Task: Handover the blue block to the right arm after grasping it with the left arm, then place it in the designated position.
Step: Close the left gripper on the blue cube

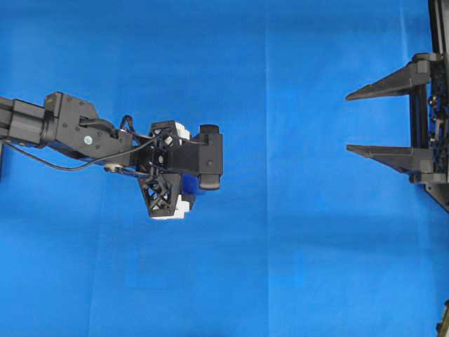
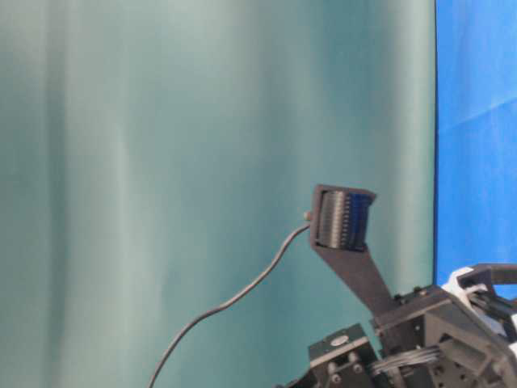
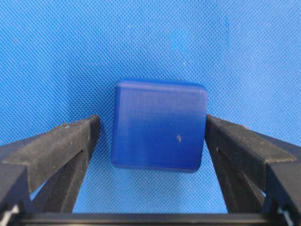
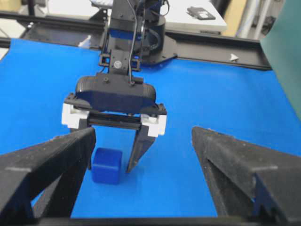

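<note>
My left gripper should close on the blue block now, because my fingertips are on either side of the block, level with the cloth.
The blue block (image 3: 159,127) rests on the blue cloth between the two black fingers of my left gripper (image 3: 151,123), which is open. A narrow strip of cloth shows between the block and the left finger, and the right finger stands very close to its side. From overhead the left gripper (image 1: 184,168) points down over the block (image 1: 189,184), which is mostly hidden under it. My right gripper (image 1: 349,122) hangs open and empty at the right edge, facing the block (image 4: 107,165). No designated position is marked in view.
Blue cloth (image 1: 295,239) covers the table. A teal curtain (image 2: 202,162) fills the table-level view. Black frame rails (image 4: 211,44) and a bench lie behind the left arm's base.
</note>
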`<state>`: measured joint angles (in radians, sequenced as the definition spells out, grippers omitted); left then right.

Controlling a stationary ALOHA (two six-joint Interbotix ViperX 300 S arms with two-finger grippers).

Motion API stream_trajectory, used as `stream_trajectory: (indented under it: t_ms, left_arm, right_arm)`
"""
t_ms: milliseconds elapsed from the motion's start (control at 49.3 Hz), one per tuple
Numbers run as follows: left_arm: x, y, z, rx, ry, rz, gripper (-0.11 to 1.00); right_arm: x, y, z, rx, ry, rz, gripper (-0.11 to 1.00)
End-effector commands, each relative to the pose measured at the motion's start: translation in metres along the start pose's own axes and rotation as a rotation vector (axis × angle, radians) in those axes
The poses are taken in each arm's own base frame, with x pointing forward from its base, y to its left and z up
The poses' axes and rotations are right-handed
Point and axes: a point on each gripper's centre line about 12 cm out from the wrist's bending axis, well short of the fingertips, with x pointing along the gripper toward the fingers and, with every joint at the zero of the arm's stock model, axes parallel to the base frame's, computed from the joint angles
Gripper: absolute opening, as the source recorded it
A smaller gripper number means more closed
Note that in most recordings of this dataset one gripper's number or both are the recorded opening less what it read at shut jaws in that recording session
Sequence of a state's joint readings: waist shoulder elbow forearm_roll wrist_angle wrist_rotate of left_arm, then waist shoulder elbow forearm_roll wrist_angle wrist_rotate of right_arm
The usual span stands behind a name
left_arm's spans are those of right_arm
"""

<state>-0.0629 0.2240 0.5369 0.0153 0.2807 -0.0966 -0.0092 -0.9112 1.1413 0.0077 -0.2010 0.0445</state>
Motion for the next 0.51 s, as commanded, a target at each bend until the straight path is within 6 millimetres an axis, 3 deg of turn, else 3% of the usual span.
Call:
stream_trajectory:
  t_ms: [0,244,325,426,487]
  left_arm:
    - [-0.0061,0.0,0.0087,-0.001,-0.034,-0.002,0.93]
    - [-0.0065,-0.0009,0.0119,0.001,-0.04,-0.003,0.9]
    - [-0.0074,-0.0031,0.0156,0.005,-0.05,-0.006,0.77]
    - [-0.0082,-0.0045,0.0167,0.008,-0.052,-0.008,0.49]
    - [-0.0081,-0.0044,0.0155,0.005,-0.046,-0.007,0.49]
  right_arm:
    - [0.0027,0.0,0.0069,0.005,-0.015,-0.001,0.96]
    - [0.0031,0.0002,0.0056,0.005,-0.011,0.0,0.96]
    - [0.0034,-0.0001,0.0053,0.005,-0.009,-0.002,0.96]
    - [0.0034,-0.0001,0.0053,0.005,-0.009,-0.002,0.96]
    - [0.0037,0.0002,0.005,0.005,-0.008,0.0,0.96]
